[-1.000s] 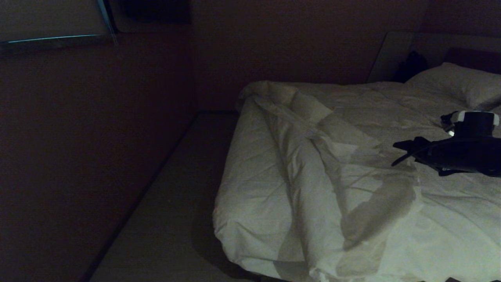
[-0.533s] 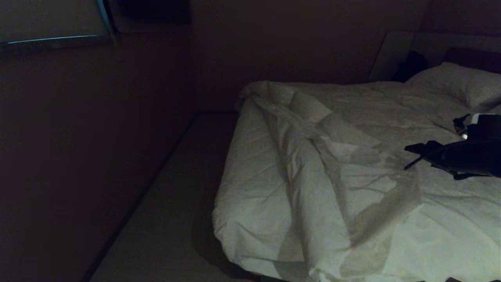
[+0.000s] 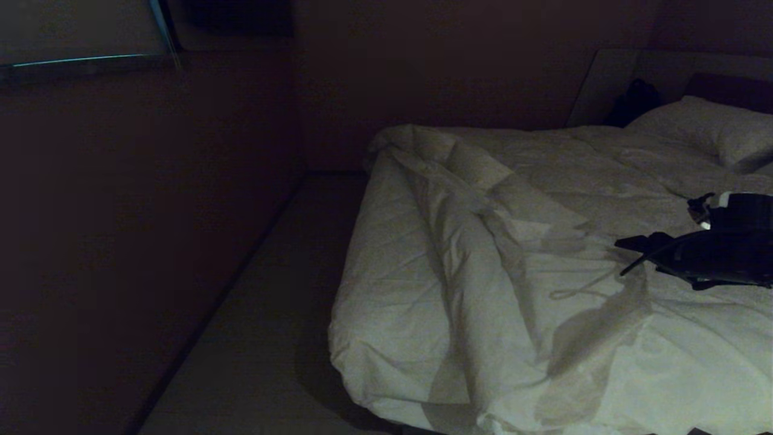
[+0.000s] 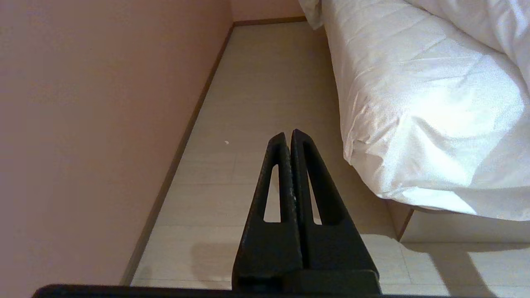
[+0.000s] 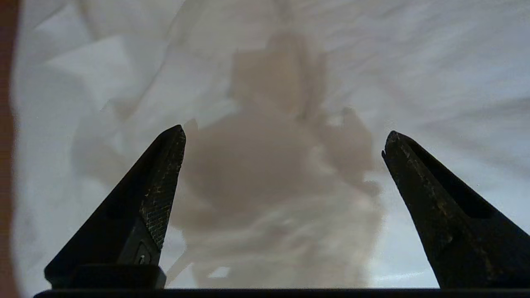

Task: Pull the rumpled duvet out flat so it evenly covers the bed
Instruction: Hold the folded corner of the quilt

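Note:
The rumpled duvet should cover the bed evenly, so my right gripper should next grab it by its bunched edge.
The white duvet lies rumpled on the bed, with a long bunched ridge running along its left side. My right gripper hovers low over the duvet's right part and points left. In the right wrist view the right gripper is open wide, with only creased duvet and its own shadow between the fingers. The left gripper is shut and empty, parked over the floor beside the bed's corner, where the duvet hangs over the pale base.
A pillow lies at the head of the bed, with a dark object beside the headboard. A pale floor strip runs between the bed's left side and a wall.
The right gripper has drifted slightly right and sunk closer to the duvet; its shadow on the cloth has shifted. The left arm has not moved.

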You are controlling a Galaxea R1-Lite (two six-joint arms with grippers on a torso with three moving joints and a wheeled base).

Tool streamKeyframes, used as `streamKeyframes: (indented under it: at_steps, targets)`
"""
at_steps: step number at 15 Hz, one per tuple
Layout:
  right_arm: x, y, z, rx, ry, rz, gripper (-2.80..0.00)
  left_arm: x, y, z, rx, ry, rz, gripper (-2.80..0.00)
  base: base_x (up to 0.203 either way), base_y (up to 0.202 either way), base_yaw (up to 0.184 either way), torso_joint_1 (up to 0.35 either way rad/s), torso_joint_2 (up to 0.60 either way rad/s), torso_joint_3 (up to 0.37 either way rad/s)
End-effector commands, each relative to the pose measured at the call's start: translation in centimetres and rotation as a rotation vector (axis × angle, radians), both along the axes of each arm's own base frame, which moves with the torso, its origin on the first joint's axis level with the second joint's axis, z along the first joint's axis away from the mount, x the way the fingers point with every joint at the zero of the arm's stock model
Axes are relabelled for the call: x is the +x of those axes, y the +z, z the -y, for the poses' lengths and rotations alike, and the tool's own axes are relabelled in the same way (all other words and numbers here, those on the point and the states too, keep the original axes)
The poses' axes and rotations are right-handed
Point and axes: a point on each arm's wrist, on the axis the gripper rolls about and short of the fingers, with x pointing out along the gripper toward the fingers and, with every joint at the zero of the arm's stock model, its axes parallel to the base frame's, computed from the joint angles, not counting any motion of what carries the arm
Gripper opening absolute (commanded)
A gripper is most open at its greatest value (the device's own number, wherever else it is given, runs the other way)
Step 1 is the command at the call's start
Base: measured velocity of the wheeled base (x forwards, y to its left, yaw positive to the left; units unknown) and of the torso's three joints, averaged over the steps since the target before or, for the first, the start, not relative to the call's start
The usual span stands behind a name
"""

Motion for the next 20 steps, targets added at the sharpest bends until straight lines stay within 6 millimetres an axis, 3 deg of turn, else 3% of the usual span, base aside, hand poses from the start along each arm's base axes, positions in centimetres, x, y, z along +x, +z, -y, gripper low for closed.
streamKeyframes:
  at_steps: [1,11,14,20]
  targets:
    - [0.0,-0.2,0.0,0.039,0.057,0.008,0.00,0.0,0.0,0.0,0.001,0.000,0.000,-2.80,0.000,0.000,0.000,0.000,0.00,0.000]
    - [0.0,-2.1,-0.2,0.116,0.155,-0.023,0.00,0.0,0.0,0.0,0.001,-0.001,0.000,-2.80,0.000,0.000,0.000,0.000,0.00,0.000]
    - [0.7,-3.3,-1.4,0.125,0.191,-0.052,0.00,0.0,0.0,0.0,0.001,0.000,0.000,-2.80,0.000,0.000,0.000,0.000,0.00,0.000]
    - [1.1,-3.9,-4.0,0.126,0.243,-0.080,0.00,0.0,0.0,0.0,0.001,0.000,0.000,-2.80,0.000,0.000,0.000,0.000,0.00,0.000]
